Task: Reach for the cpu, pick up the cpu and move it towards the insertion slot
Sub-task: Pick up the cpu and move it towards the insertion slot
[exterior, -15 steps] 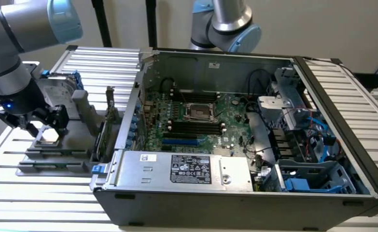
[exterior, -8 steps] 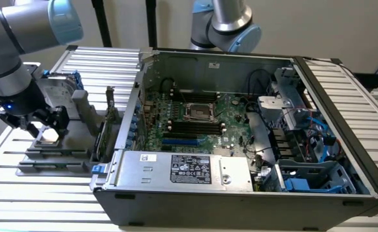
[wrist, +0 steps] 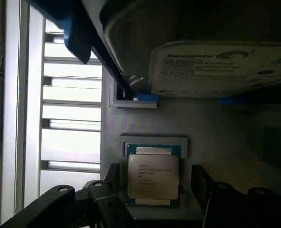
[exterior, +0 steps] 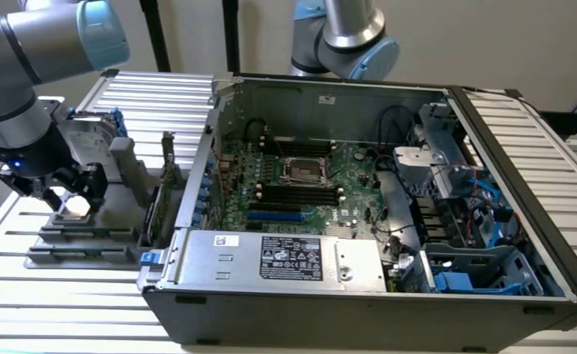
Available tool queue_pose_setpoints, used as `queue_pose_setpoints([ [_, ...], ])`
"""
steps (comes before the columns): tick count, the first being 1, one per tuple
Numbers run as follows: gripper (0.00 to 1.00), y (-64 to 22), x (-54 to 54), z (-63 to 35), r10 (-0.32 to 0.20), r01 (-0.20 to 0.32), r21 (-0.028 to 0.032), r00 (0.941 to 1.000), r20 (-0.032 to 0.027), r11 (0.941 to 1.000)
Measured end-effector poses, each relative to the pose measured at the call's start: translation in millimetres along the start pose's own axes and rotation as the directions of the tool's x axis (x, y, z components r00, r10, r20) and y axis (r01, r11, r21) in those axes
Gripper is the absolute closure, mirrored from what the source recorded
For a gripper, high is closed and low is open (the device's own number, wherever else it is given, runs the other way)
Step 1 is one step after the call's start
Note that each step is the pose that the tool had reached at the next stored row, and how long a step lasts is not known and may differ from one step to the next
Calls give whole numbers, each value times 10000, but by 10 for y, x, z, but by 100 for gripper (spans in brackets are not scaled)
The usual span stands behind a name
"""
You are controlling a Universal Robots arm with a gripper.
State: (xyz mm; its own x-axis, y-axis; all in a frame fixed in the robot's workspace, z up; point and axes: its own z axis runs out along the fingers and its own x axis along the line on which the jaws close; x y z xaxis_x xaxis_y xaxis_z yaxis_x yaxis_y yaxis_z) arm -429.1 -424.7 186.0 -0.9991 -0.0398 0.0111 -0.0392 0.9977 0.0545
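The CPU (wrist: 153, 164) is in its grey holder with my fingers on either side of it, so I should close my gripper on it now.
The cpu (wrist: 153, 164), a small silver square chip with a pale rim, lies flat in a grey holder (wrist: 145, 121). In the exterior view the cpu (exterior: 73, 210) shows brightly lit on that holder, at the view's left, outside the computer case. My gripper (wrist: 155, 176) hangs open just above it, one dark finger (wrist: 112, 172) on each side, touching nothing. In the exterior view my gripper (exterior: 72, 195) points down over the chip. The insertion slot (exterior: 303, 169), a shiny metal frame around a dark centre, sits on the green board inside the open case.
A silver hard drive (wrist: 216, 61) with blue brackets stands upright close behind the cpu. The open computer case (exterior: 367, 295) lies on a slatted table (exterior: 32, 295), with black memory slots (exterior: 298, 193) near the socket. A second arm (exterior: 343, 37) stands behind the case.
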Motion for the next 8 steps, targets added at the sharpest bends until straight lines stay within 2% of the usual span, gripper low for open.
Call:
queue_pose_setpoints([
  [4, 31, 0, -1, -1, 0, 0, 1, 10000, -5, 10000],
  [5, 37, 0, -1, -1, 1, -1, 1, 10000, -7, 10000],
  [6, 37, 0, 0, -2, 1, -1, 2, 10000, -13, 10000],
  [8, 46, 0, -3, -3, 1, -1, 1, 10000, -28, 10000],
])
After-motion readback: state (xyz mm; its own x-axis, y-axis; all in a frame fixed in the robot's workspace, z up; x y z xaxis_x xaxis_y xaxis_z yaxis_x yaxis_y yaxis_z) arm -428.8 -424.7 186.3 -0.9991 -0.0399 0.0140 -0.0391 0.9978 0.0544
